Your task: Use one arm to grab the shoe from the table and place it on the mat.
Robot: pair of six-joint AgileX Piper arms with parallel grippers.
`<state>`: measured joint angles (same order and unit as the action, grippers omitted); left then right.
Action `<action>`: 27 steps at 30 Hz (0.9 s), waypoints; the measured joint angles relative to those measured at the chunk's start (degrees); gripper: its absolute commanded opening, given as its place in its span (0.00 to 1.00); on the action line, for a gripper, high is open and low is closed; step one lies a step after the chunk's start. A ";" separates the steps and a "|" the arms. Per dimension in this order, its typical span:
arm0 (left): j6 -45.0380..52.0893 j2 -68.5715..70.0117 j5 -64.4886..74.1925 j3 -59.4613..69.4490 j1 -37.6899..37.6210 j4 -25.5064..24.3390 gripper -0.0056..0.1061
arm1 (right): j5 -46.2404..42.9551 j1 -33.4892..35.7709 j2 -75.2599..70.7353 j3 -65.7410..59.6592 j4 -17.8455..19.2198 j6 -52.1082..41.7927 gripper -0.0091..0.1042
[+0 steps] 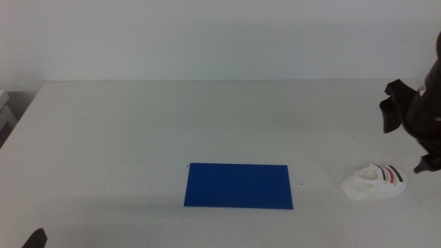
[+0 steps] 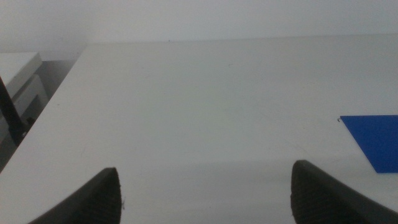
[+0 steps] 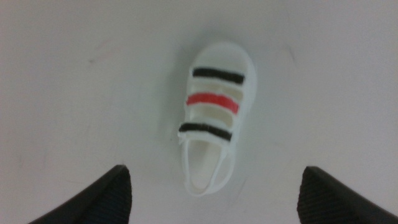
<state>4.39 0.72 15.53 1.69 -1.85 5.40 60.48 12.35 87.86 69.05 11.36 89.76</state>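
The shoe is long from its rounded toe [image 3: 225, 55] to its heel. My right gripper should take it near its middle, by the black strap next to the shoe's opening [image 3: 205, 131].
The white shoe [image 1: 375, 182] with black and red straps lies on the table [image 1: 138, 138] at the right, apart from the dark-blue mat [image 1: 238, 185] in the middle. My right gripper [image 1: 426, 164] hangs just above and right of the shoe. In the right wrist view the shoe [image 3: 214, 109] lies straight below, between the wide-open jaws of the right gripper [image 3: 216, 173], which do not touch it. My left gripper [image 2: 205, 177] is open and empty at the table's front left corner [image 1: 34, 239]. A corner of the mat [image 2: 373, 140] shows in the left wrist view.
A grey-white object [image 1: 5, 114] stands off the table's left edge. A white wall runs behind the table. Bare tabletop lies between the shoe and the mat.
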 measured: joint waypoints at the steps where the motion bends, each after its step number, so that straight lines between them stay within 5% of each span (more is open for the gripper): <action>1: 0.00 0.00 0.00 0.00 0.00 0.00 0.89 | -0.12 0.00 0.70 0.00 -0.70 1.29 0.88; 8: 0.00 0.00 0.00 0.00 0.00 0.00 0.89 | -1.61 0.00 6.53 0.00 -3.20 5.38 0.88; 27: 0.00 0.00 0.00 0.00 0.00 0.00 0.89 | -7.37 0.00 17.65 0.00 -1.42 8.17 0.85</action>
<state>4.39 0.72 15.53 1.69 -1.85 5.40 53.11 12.35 105.51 69.05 9.94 97.93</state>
